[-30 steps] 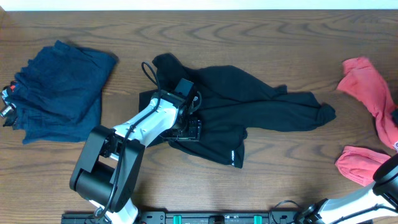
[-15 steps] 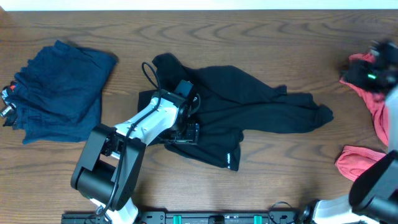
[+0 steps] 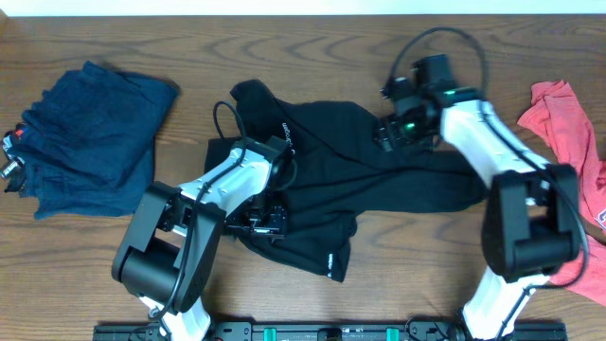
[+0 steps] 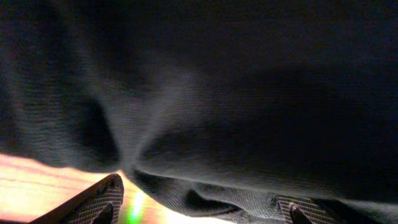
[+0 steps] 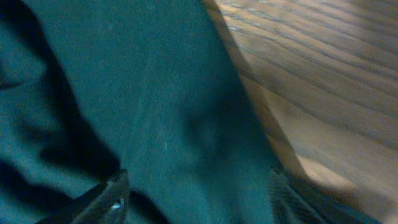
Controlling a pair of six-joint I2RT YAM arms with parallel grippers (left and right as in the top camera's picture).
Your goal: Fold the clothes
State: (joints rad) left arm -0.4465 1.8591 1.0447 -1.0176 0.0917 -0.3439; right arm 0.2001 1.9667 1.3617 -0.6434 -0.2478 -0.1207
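Note:
I need to spread the garment for folding, so my left gripper will next grab the black garment's fold (image 4: 198, 196) at the garment's end opposite my right gripper.
A black long-sleeved garment (image 3: 327, 175) lies rumpled across the middle of the table. My left gripper (image 3: 266, 220) is low over its lower left part. In the left wrist view the fingers (image 4: 202, 210) are wide apart with a fold of the black cloth (image 4: 205, 112) between them, and wood shows at the left. My right gripper (image 3: 398, 128) is over the garment's upper right part. In the right wrist view its fingers (image 5: 199, 199) are spread wide over the cloth (image 5: 143, 106), next to the garment's edge and bare wood.
A folded pile of dark blue clothes (image 3: 90, 142) sits at the left, with a small object (image 3: 9, 156) at its left edge. A red garment (image 3: 573, 133) lies at the right edge. The right arm (image 3: 492, 152) reaches across the garment's right sleeve.
The right arm swung in from the right edge to the garment's upper right. The left gripper moved down and left, and the garment's lower hem shifted with it.

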